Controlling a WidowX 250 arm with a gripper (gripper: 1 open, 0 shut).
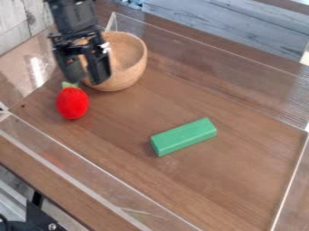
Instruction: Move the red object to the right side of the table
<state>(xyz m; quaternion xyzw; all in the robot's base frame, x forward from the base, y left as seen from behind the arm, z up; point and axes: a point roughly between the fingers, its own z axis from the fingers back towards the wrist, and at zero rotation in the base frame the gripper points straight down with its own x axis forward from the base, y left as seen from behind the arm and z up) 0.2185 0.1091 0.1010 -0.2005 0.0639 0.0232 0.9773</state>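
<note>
I need to carry the red object across the table, so next my gripper should grab it by its rounded body (pixel 72 105).
The red object (pixel 74 104), a small strawberry-like toy with a green top, lies on the left part of the dark wood-grain table (pixel 229 95). My gripper (pixel 86 79) hangs just above and behind it, in front of the wooden bowl's left side. Its jaws stand open and point steeply down. Nothing is between the black fingers (pixel 70 70), and they stand apart from the red object.
A round wooden bowl (pixel 126 60) sits at the back left, right behind the gripper. A green rectangular block (pixel 183 136) lies near the middle of the table. Clear plastic walls (pixel 49 155) edge the tabletop.
</note>
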